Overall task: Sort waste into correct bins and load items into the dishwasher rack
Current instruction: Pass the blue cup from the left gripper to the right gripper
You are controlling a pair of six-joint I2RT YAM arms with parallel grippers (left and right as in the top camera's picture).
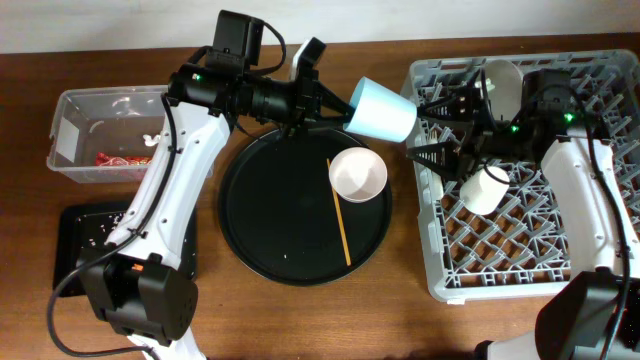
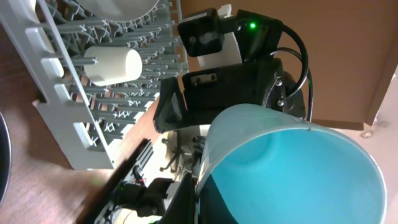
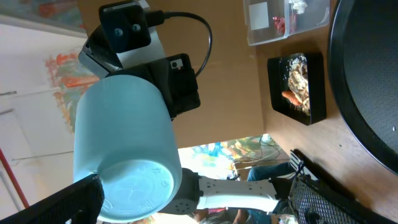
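The light-blue cup's base (image 1: 406, 120) (image 3: 138, 189) lies beyond my right gripper's fingers, so the gripper moves toward the cup's base first and only then closes on the cup.
My left gripper (image 1: 335, 103) is shut on the rim of the light-blue cup (image 1: 382, 108), one finger inside and one outside (image 2: 205, 199). The cup (image 2: 292, 168) hangs on its side in the air between the round black tray (image 1: 250, 220) and the dishwasher rack (image 1: 540, 250), base toward the rack. My right gripper (image 1: 425, 132) is open at the rack's left edge. The cup's base (image 3: 134, 186) sits at the mouth of its jaws, beside one finger (image 3: 56, 202). A small white cup (image 1: 483, 190) lies in the rack.
A pale bowl (image 1: 358, 173) and a thin wooden stick (image 1: 340, 225) lie on the round tray. A round whitish dish (image 1: 502, 85) stands at the rack's far side. The clear tub (image 1: 105, 135) with a red wrapper and the shallow black tray (image 1: 85, 235) sit at the left.
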